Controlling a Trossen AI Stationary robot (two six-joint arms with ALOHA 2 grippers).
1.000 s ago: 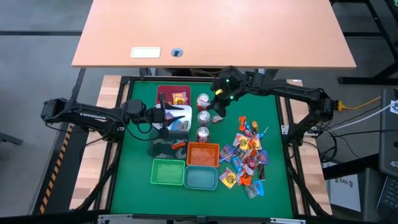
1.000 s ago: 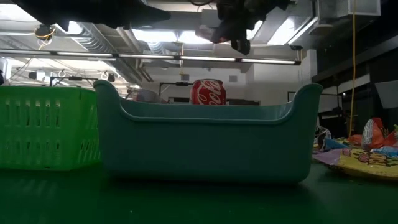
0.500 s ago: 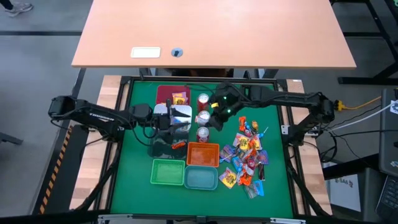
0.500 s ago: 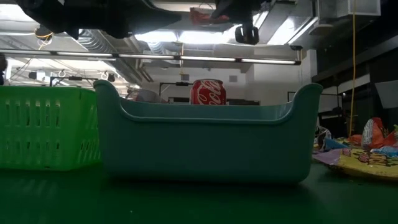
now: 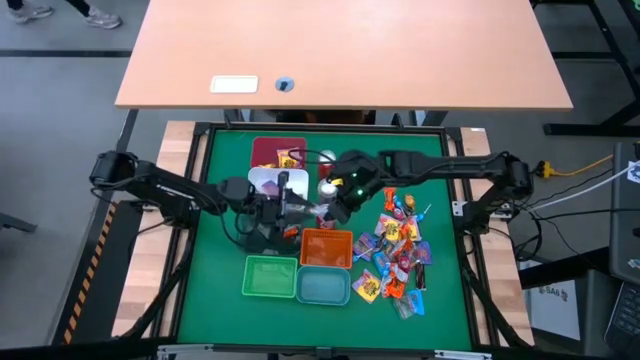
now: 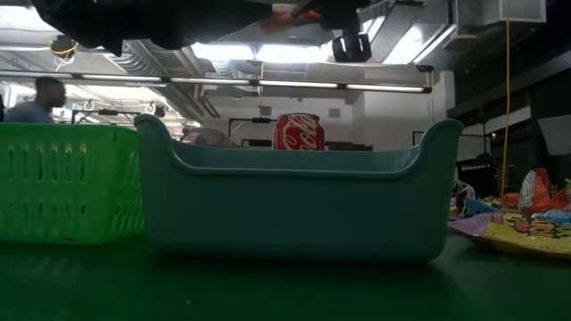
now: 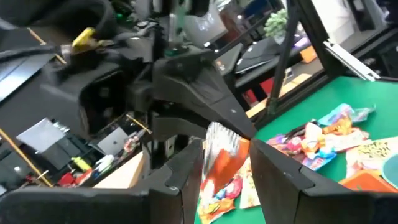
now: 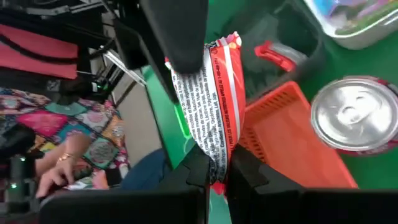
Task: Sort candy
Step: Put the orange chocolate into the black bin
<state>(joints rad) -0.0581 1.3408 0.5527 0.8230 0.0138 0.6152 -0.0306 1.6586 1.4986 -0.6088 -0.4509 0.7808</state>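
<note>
I should sort the candy packet by its orange middle into its bin, using my left gripper next.
One candy, a red, orange and white crinkly packet, is in the air above the far edge of the orange bin. My right gripper is shut on it. My left gripper reaches in level from the table's left. Its open fingers stand on either side of the packet's other end. Most of the other candy lies in a loose heap on the green mat at the right, with some in the bins. My right gripper pinches one end of the packet between its two fingers, slanting down toward the table's left. The packet sticks out past the fingertips, clear of the bins and the mat. My left gripper: I cannot tell whether its fingers touch the packet.
Around the orange bin stand a dark red bin, a white bin, a green bin and a teal bin. A red-and-silver can stands just right of the white bin. A wooden table lies beyond the far edge.
My right gripper has carried the packet from beside the cans toward the table's left and near edge, and its wrist has rolled. My left gripper has gone from over the white bin toward the right and a little down. The two now meet at the packet.
</note>
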